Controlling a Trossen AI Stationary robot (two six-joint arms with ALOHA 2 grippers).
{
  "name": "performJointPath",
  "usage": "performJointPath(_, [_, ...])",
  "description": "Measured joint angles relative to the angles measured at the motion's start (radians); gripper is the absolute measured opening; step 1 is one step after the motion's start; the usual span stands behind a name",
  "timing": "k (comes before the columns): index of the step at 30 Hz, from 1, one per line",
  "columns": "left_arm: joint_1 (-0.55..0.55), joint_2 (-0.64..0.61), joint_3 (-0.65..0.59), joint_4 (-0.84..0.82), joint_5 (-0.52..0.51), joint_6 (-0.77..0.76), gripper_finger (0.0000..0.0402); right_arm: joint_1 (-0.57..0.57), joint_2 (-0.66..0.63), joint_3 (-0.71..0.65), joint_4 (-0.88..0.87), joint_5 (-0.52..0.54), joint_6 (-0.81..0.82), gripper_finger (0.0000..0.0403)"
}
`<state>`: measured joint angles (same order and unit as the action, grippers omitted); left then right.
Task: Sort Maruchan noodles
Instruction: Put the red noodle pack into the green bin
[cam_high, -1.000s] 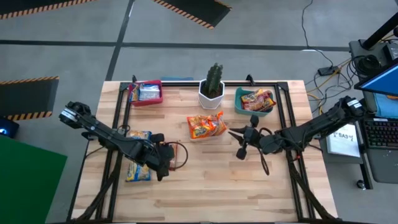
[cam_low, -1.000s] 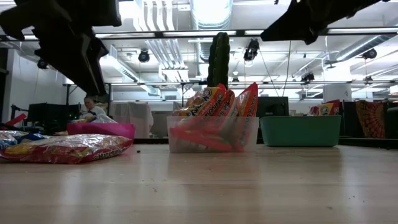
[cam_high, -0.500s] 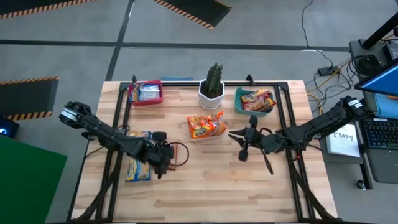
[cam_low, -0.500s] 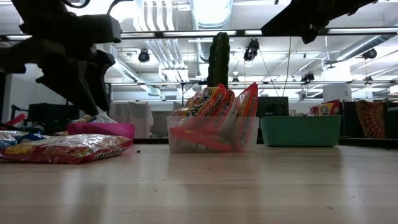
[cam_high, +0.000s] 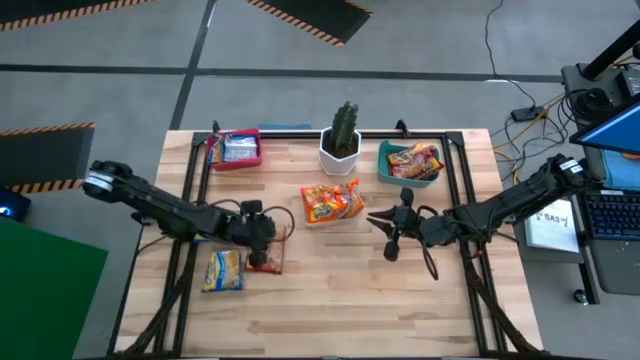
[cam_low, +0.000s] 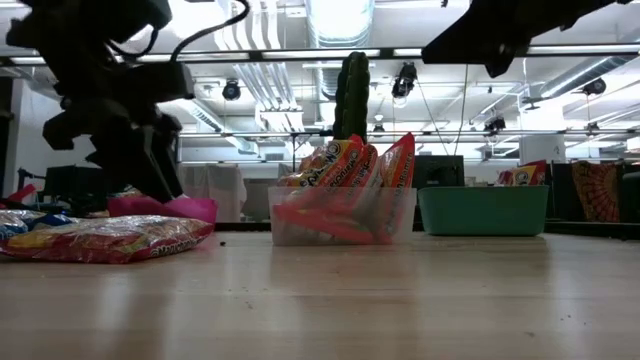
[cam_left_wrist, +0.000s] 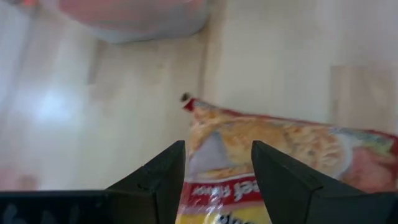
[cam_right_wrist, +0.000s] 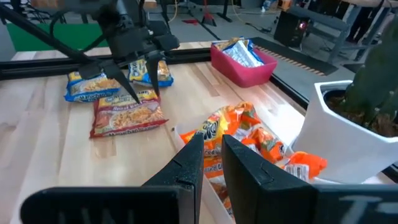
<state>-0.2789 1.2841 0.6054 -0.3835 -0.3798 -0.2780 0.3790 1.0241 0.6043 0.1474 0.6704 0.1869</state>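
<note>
The left gripper grabs the red-edged noodle packet by its Beef Flavor end (cam_left_wrist: 215, 188) next, to sort the packet into the teal bin.
A red-edged Maruchan noodle packet (cam_high: 271, 261) (cam_right_wrist: 127, 115) lies flat on the table, left of centre. My left gripper (cam_high: 263, 247) (cam_left_wrist: 217, 146) hangs open just over its far end, one finger on each side, pointing steeply down. A yellow packet (cam_high: 222, 270) lies beside it, and a yellow-and-blue one (cam_high: 226, 215) is partly under my left arm. Orange packets stand in a clear bin (cam_high: 332, 203). My right gripper (cam_high: 378, 218) (cam_right_wrist: 212, 146) is slightly open and empty, above the table right of the clear bin.
A red bin (cam_high: 236, 149) at the far left holds blue-and-white packets. A teal bin (cam_high: 410, 164) at the far right holds red-orange ones. Between them a cactus in a white pot (cam_high: 340, 146) stands behind the clear bin. Only the strip along the table's near edge is all bare wood.
My left gripper has swung toward the table's far edge and slightly right, and has sunk lower over the red-edged packet. The yellow packet that it partly covered now shows whole. The packets have not moved.
</note>
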Motion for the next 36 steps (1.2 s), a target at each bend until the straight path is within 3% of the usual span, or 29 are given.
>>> performJointPath(5, [0.042,-0.042,-0.109,0.174,0.073,0.008,0.0166,0.0,0.0,-0.029,0.002,0.0,0.004,0.0047])
performJointPath(18, [0.061,-0.011,-0.235,0.357,0.075,-0.058,0.0135,0.0,0.001,-0.054,0.065,0.001,-0.004,0.0047])
performJointPath(22, [0.06,-0.002,-0.231,0.357,0.076,-0.063,0.0106,0.0,0.001,-0.054,0.067,0.001,-0.004,0.0047])
performJointPath(27, [0.059,0.001,-0.225,0.354,0.076,-0.064,0.0041,0.0,0.001,-0.055,0.081,0.008,0.003,0.0047])
performJointPath(31, [0.058,0.001,-0.211,0.349,0.076,-0.064,0.0006,-0.002,0.001,-0.055,0.176,0.089,0.022,0.0047])
performJointPath(36, [0.046,0.001,-0.168,0.349,0.077,-0.022,0.0002,-0.009,0.004,-0.048,0.502,0.287,-0.169,0.0047])
